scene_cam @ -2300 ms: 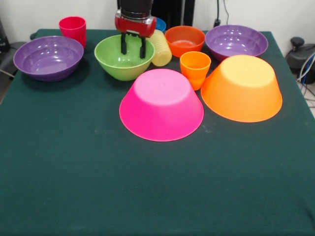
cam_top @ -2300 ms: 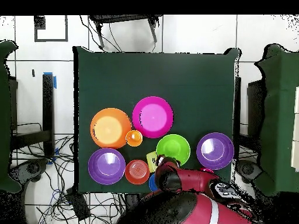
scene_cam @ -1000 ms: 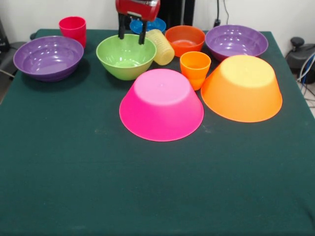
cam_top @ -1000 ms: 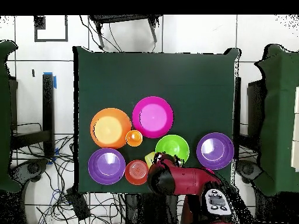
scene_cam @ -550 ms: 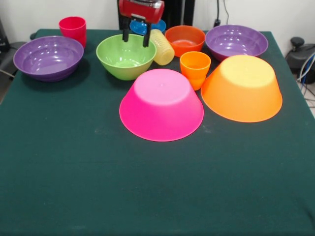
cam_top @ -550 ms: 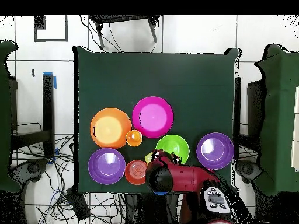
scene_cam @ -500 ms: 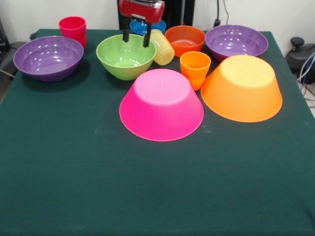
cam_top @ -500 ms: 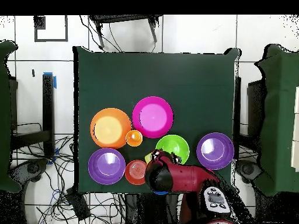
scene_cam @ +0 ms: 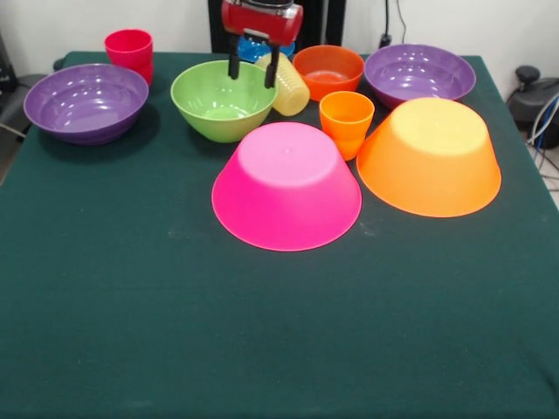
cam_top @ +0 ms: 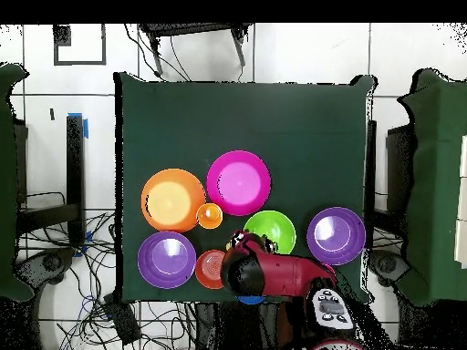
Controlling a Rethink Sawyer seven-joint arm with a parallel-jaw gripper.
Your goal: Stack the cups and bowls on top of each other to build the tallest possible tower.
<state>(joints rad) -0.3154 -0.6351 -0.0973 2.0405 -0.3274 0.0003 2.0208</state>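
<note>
The green bowl needs to start the tower on the upturned pink bowl (scene_cam: 286,185), so my gripper should next grab the green bowl by its rim (scene_cam: 272,98).
My gripper (scene_cam: 252,70) is open and holds nothing. It hangs over the far rim of the upright green bowl (scene_cam: 222,100), with one finger just in front of the pale yellow cup (scene_cam: 289,89), which leans tilted against that bowl. The orange cup (scene_cam: 346,120) stands upright between the upturned pink bowl (scene_cam: 286,185) and the upturned large orange bowl (scene_cam: 430,157). The red cup (scene_cam: 128,49) stands at the far left. Two purple bowls (scene_cam: 86,101) (scene_cam: 419,75) and the small orange-red bowl (scene_cam: 327,70) sit upright. The blue bowl (scene_cam: 248,50) is mostly hidden behind the gripper.
In the overhead view the red arm (cam_top: 283,273) covers the table's bottom edge, part of the orange-red bowl (cam_top: 209,269) and the red cup. The dark green cloth (scene_cam: 262,332) spreads wide in front of the pink bowl.
In the front view my gripper has shifted right and up, from above the green bowl's back rim towards the pale yellow cup. It stays open. No bowl or cup moved.
</note>
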